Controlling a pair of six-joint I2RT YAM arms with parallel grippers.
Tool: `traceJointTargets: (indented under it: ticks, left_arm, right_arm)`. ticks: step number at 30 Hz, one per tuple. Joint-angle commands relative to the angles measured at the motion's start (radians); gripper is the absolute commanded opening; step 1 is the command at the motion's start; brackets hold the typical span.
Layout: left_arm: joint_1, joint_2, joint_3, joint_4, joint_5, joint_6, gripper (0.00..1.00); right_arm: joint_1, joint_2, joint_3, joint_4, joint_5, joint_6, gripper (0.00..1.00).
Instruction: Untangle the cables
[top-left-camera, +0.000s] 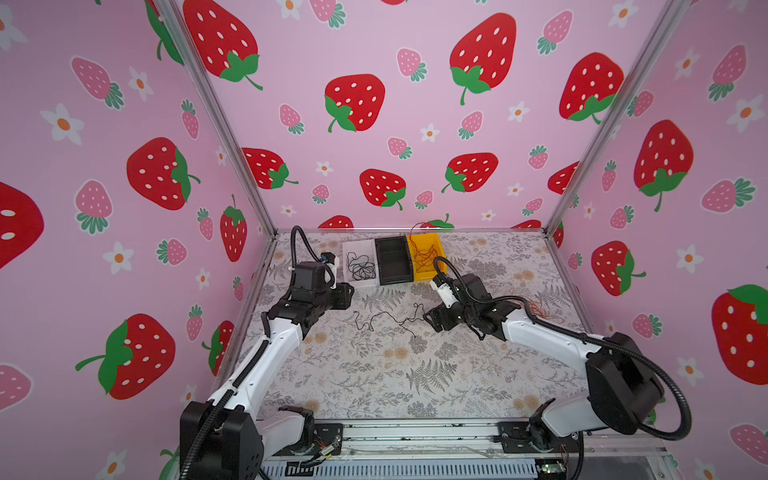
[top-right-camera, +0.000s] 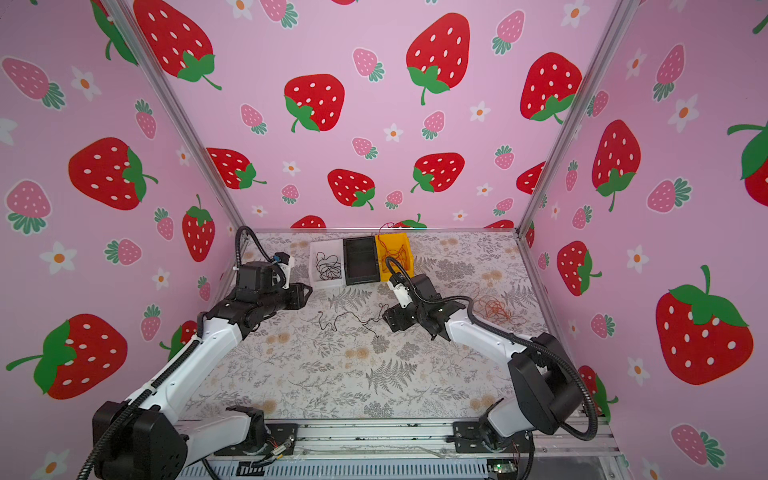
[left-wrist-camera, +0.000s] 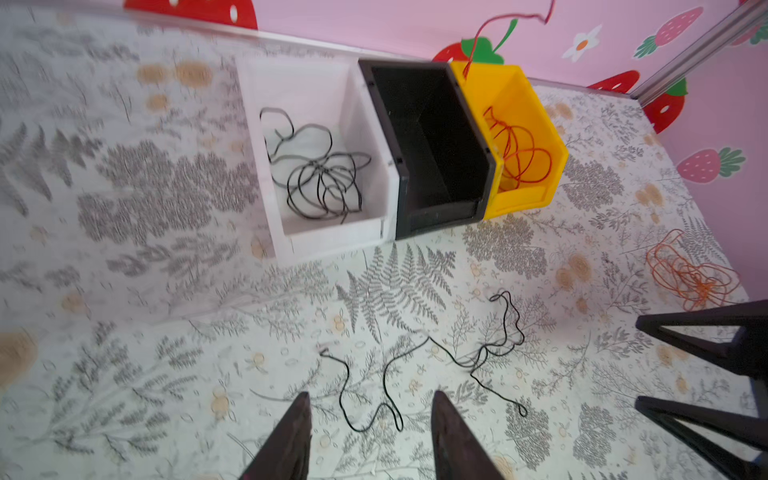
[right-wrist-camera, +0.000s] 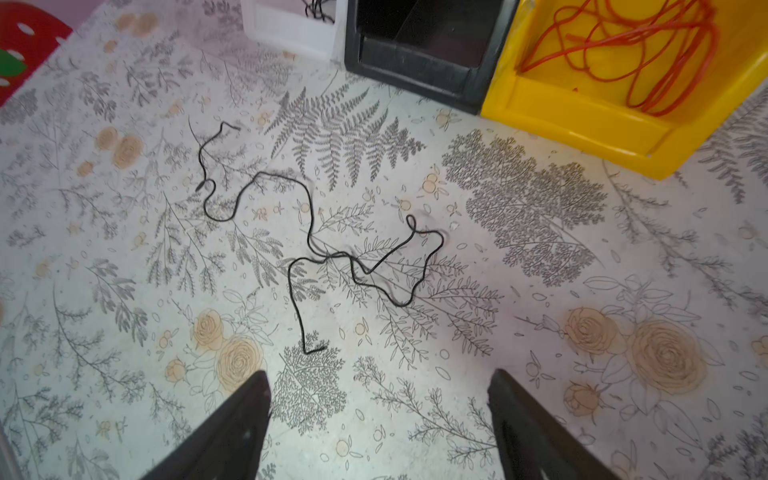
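Note:
My left gripper grabs the loose black cable (top-left-camera: 386, 320) by the end nearest to it next. Then the cable's ends draw apart to untangle it.
A loose black cable (top-left-camera: 386, 320) (top-right-camera: 349, 321) lies wriggling on the floral table between my two grippers. My left gripper (left-wrist-camera: 370, 395) (top-left-camera: 349, 291) hangs open above one end of it (left-wrist-camera: 385, 380), with nothing between its fingers. On the other side my right gripper (right-wrist-camera: 379, 371) (top-left-camera: 430, 320) stands wide open, short of the cable's (right-wrist-camera: 308, 216) near end, holding nothing. A black cable bundle (left-wrist-camera: 320, 178) lies in the white bin (left-wrist-camera: 291, 83). Red cable loops (left-wrist-camera: 515, 153) (right-wrist-camera: 623, 41) fill the yellow bin (left-wrist-camera: 536, 199). An orange bundle (left-wrist-camera: 690, 274) (top-right-camera: 494, 309) lies on the table behind my right arm.
The white bin, a black bin (top-left-camera: 392, 259) with nothing seen in it and the yellow bin (top-left-camera: 434, 243) stand in a row at the back wall. One red strand (left-wrist-camera: 498, 20) rises out of the yellow bin against the pink wall. Metal frame posts mark the corners.

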Motion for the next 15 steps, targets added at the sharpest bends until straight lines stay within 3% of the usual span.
traceJointTargets:
  ticks: [1, 8, 15]
  left_arm:
    - [-0.008, 0.041, -0.018, -0.043, -0.022, -0.171, 0.49]
    - [-0.011, 0.263, 0.069, -0.101, 0.006, -0.279, 0.53]
    - [-0.011, 0.369, 0.091, -0.086, 0.017, -0.365, 0.59]
  right_arm:
    - [0.044, 0.035, 0.029, -0.076, -0.013, -0.007, 0.81]
    - [0.093, 0.176, 0.123, -0.147, -0.038, -0.066, 0.58]
    - [0.135, 0.29, 0.213, -0.205, -0.015, -0.102, 0.59]
